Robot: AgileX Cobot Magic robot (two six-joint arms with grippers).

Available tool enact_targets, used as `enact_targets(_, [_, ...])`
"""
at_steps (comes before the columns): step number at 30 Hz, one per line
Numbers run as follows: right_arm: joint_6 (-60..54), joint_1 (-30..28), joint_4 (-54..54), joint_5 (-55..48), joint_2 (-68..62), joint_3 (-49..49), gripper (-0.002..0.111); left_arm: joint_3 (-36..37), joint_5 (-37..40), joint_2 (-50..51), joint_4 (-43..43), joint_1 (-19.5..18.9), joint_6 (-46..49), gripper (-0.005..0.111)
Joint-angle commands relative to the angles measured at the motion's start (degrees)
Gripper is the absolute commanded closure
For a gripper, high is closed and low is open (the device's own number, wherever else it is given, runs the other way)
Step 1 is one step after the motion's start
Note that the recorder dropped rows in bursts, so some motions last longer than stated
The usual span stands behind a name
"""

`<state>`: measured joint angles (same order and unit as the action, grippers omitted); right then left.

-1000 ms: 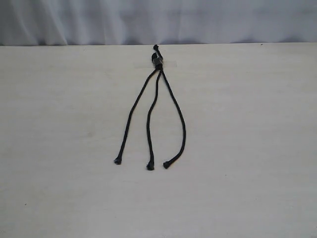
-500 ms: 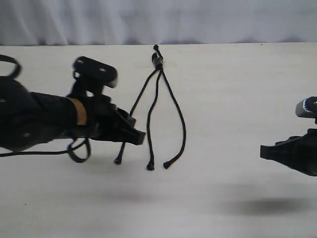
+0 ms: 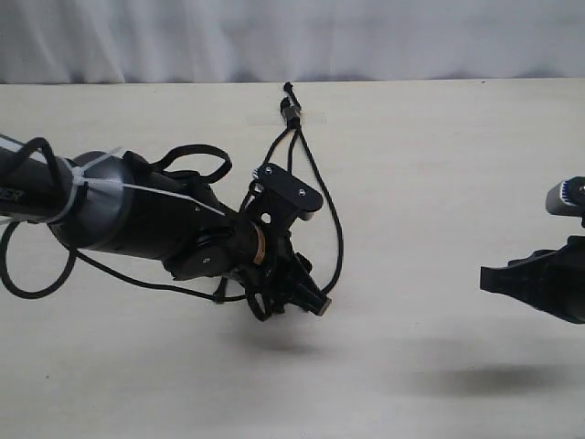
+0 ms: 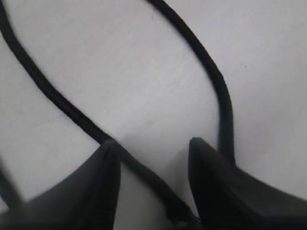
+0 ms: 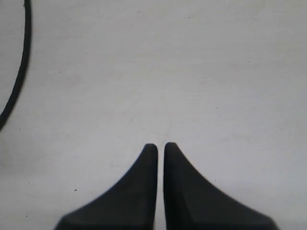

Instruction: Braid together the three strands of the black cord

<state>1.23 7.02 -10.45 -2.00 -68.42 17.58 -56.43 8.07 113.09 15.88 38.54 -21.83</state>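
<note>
The left gripper grabs the middle strand by its loose end (image 4: pixel 173 203) next, to lay the middle strand across a neighboring strand (image 4: pixel 8 191).
The black cord (image 3: pixel 291 112) lies taped at its knotted end near the table's far edge. Its three strands fan toward me; the right strand (image 3: pixel 336 229) shows most fully, and the left arm hides the lower parts of the other two. My left gripper (image 3: pixel 306 297) hovers low over the strand tips. In the left wrist view it (image 4: pixel 151 143) is open, with one strand (image 4: pixel 48 91) running in between the fingers and another strand (image 4: pixel 211 72) curving past outside one finger. My right gripper (image 3: pixel 484 279) sits far right, away from the cord, and is shut (image 5: pixel 159 145) with nothing in it.
The pale table (image 3: pixel 439 183) spreads under everything, with a grey curtain (image 3: pixel 411 37) behind its far edge. The left arm's own cables (image 3: pixel 27 274) loop over the table on the left. One strand (image 5: pixel 21 67) crosses a corner of the right wrist view.
The left arm has swung right and turned, bringing its gripper down over the strand tips. The right arm entered view a second ago and has stayed put since half a second ago.
</note>
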Motion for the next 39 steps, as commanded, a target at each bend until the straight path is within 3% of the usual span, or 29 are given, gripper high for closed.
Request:
enact_targets(1, [-0.5, -0.22, 0.6, 0.77, -0.09, 0.27, 0.104, -0.59, 1.17, 1.22, 1.0, 0.07, -0.55, 0.064])
enact_targets(4, [-0.5, -0.22, 0.6, 0.83, -0.09, 0.27, 0.104, -0.59, 1.87, 1.85, 1.0, 0.07, -0.55, 0.065])
enact_targets(7, [-0.5, -0.22, 0.6, 0.83, -0.09, 0.27, 0.104, -0.59, 2.59, 3.56, 1.08, 0.07, -0.55, 0.084])
enact_targets(9, [-0.5, -0.22, 0.6, 1.12, -0.09, 0.27, 0.104, -0.59, 3.66, 3.77, 1.08, 0.07, -0.55, 0.107])
enact_targets(18, [-0.5, -0.22, 0.6, 1.15, -0.09, 0.27, 0.104, -6.75, 16.53, -4.48, 8.13, -0.7, -0.69, 0.107])
enact_targets(23, [-0.5, -0.22, 0.6, 1.15, -0.09, 0.27, 0.104, -6.98, 19.74, -11.31, 10.14, -5.48, -0.69, 0.107])
enact_targets(27, [-0.5, -0.22, 0.6, 1.66, -0.09, 0.27, 0.104, -6.98, 22.86, -13.58, 10.13, -11.63, -0.69, 0.107])
enact_targets(31, [-0.5, -0.22, 0.6, 1.66, -0.09, 0.27, 0.104, -5.57, 20.72, -13.47, 9.96, -16.66, -0.79, 0.107])
enact_targets(39, [-0.5, -0.22, 0.6, 1.66, -0.09, 0.27, 0.104, 4.01, 5.36, -13.47, 9.96, -24.15, -0.92, 0.107])
